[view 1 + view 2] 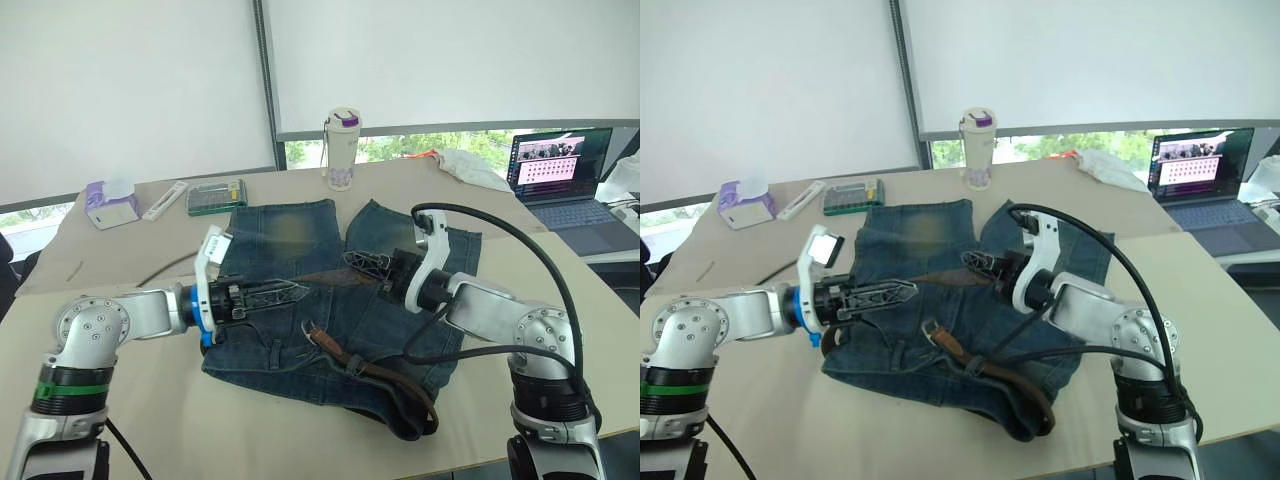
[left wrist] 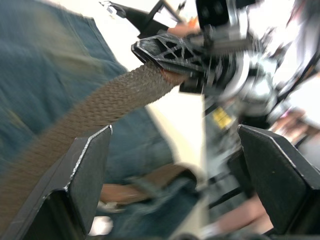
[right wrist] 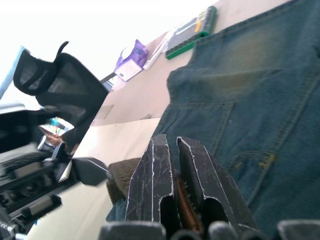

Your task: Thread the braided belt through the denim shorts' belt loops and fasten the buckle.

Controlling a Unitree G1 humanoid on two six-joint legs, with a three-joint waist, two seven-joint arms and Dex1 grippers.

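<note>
My right gripper's fingers cover the strap's leather tip; my left gripper should next grab the bare braided part (image 2: pixel 95 107) behind it.
The denim shorts (image 1: pixel 290 230) lie flat on the table, legs pointing away and waistband toward me. The braided belt (image 1: pixel 375 368) curls over the near right side of the waistband, and its silver buckle (image 1: pixel 318 334) rests on the denim. One stretch of the strap (image 2: pixel 100 107) rises off the shorts between the two grippers. My right gripper (image 1: pixel 352 259) is shut on that strap end (image 3: pixel 186 207). My left gripper (image 1: pixel 300 291) is open, and the strap runs past the outside of its left finger (image 2: pixel 85 170) without being pinched. I can make out belt loops along the near waistband.
At the back of the table stand a white tumbler with a purple lid (image 1: pixel 342 150), a green box (image 1: pixel 216 196), a white bar (image 1: pixel 163 200) and a tissue box (image 1: pixel 110 203). A laptop (image 1: pixel 560 165) and white cloth (image 1: pixel 470 165) sit at the far right.
</note>
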